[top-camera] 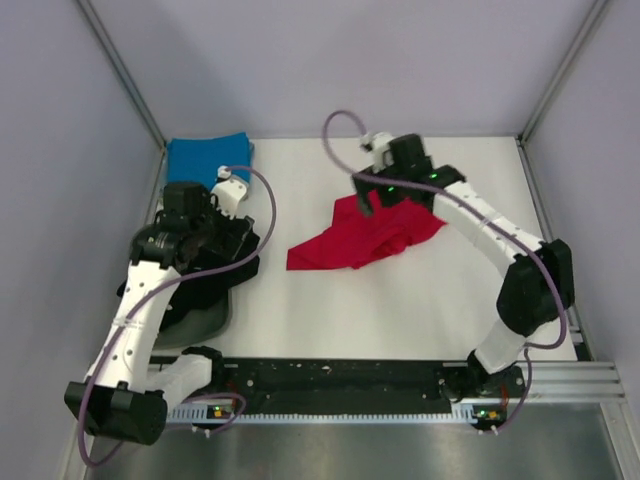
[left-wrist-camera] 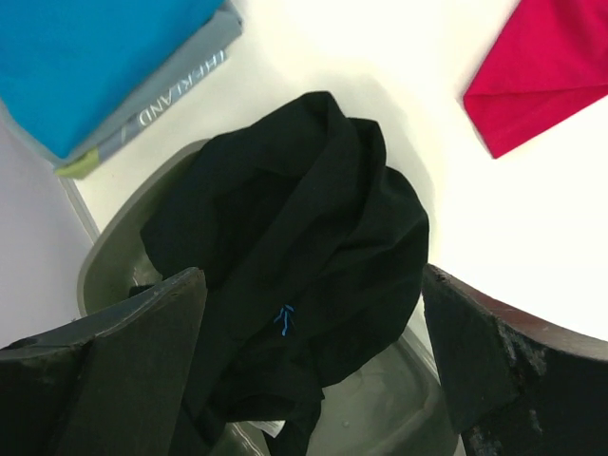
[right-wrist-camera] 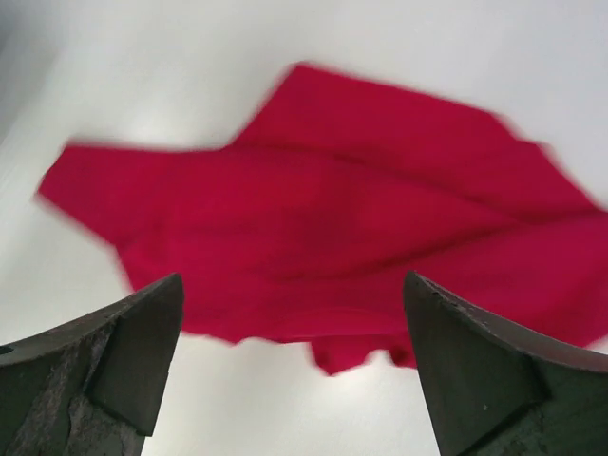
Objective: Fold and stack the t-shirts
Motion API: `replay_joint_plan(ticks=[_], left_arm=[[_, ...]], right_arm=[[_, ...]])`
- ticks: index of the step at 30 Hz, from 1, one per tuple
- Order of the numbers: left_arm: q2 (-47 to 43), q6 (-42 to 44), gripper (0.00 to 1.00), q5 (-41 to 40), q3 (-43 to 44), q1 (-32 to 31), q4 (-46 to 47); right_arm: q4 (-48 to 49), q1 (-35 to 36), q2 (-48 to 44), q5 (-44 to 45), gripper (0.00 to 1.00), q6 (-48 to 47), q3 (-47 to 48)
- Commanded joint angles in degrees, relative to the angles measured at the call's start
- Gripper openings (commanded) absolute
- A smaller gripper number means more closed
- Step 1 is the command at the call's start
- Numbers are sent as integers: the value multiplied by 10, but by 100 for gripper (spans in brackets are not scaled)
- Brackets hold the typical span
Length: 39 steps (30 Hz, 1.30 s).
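Note:
I will next grab the crumpled edge of the red t-shirt with my right gripper, so the tub-side end (top-camera: pixel 300 258) stays free to be spread for the fold.
A crumpled red t-shirt (top-camera: pixel 362 236) lies on the white table at the middle; it fills the right wrist view (right-wrist-camera: pixel 313 237). My right gripper (right-wrist-camera: pixel 290 380) is open and empty above its far edge. A black t-shirt (left-wrist-camera: pixel 294 275) is bunched in the grey-green tub (left-wrist-camera: pixel 114 256) at the left. My left gripper (left-wrist-camera: pixel 313 380) is open and empty just above it. A folded blue t-shirt (top-camera: pixel 208 156) lies on a small stack at the back left, also in the left wrist view (left-wrist-camera: pixel 85 57).
The tub (top-camera: pixel 205 318) stands near the left table edge. A grey folded cloth (left-wrist-camera: pixel 166 90) lies under the blue shirt. Grey walls with metal posts close in the table at the left, back and right. The arms' base rail (top-camera: pixel 350 385) runs along the near edge.

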Motion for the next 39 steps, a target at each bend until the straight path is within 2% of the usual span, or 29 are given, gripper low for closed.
replay_joint_plan(ticks=[1, 4, 10, 17, 19, 21, 25, 28, 34, 37, 39], left_arm=[[-4, -36, 98, -31, 10, 9, 31], [-29, -42, 99, -36, -16, 20, 43], [-63, -52, 99, -50, -56, 52, 45], [-74, -54, 99, -56, -60, 75, 42], [-71, -54, 99, -56, -60, 78, 44], [-71, -53, 99, -56, -59, 77, 44], [-65, -47, 99, -40, -59, 77, 38], [-60, -37, 99, -1, -57, 78, 30], [-38, -8, 98, 129, -44, 70, 22], [-3, 8, 97, 161, -21, 38, 5], [19, 19, 98, 161, -9, -4, -1]], right_arm=[[28, 170, -33, -78, 92, -134, -83], [30, 241, 7, -60, 84, -164, -87], [30, 270, 102, 34, 63, -169, -49], [29, 270, 175, 46, 58, -176, -26], [29, 270, 184, 60, 50, -174, -27], [28, 270, 182, 68, 37, -171, -33], [30, 271, 119, 53, 0, -149, -51], [30, 270, 39, 51, 0, -127, -68], [6, 256, -148, 6, 0, -75, -96], [-8, 214, -236, -32, 0, -35, -109], [-6, 153, -294, -82, 0, 22, -141]])
